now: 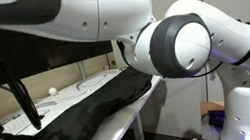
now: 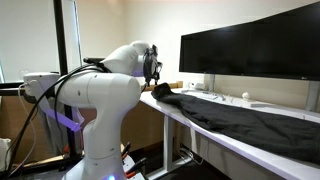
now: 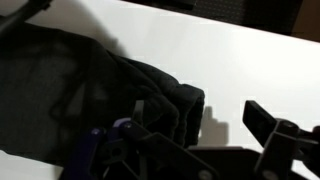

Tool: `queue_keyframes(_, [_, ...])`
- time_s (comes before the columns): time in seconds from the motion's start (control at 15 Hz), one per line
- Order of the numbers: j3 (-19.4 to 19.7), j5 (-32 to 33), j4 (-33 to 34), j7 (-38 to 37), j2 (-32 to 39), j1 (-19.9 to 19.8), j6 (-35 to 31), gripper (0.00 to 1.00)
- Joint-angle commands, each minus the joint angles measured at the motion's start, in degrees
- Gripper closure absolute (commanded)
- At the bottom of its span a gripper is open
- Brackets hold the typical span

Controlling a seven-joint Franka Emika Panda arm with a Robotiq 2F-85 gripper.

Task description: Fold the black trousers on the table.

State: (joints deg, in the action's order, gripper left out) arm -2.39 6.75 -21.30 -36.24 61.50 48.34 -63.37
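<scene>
The black trousers (image 2: 230,118) need their rumpled end folded over the other end, so my gripper should grab them by that rumpled end next and leave the rest along the table.
The black trousers (image 2: 230,118) lie lengthwise along the white table (image 2: 268,108), limp and wrinkled. They also show in an exterior view (image 1: 82,115). My gripper (image 2: 153,68) hangs just above the end of the trousers farthest from the robot's base. In the wrist view the gripper (image 3: 200,122) is open. One finger stands over the rumpled end of the trousers (image 3: 120,85) and the other over bare table (image 3: 250,60). Nothing is held between them.
Wide black monitors (image 2: 250,45) stand along the back of the table. A small white object (image 2: 245,97) sits behind the trousers. Black cables (image 1: 20,97) hang close to the camera. The robot's white arm (image 1: 191,39) fills much of an exterior view.
</scene>
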Motion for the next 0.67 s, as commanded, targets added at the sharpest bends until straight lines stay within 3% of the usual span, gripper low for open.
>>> queue_keyframes(0.0, [1.5, -0.7, -0.7, 0.3, 0.3, 0.1, 2.9, 0.0])
queue_keyframes(0.6, [5.8, 3.0, 0.1, 0.8, 2.9, 2.5, 4.3, 0.0])
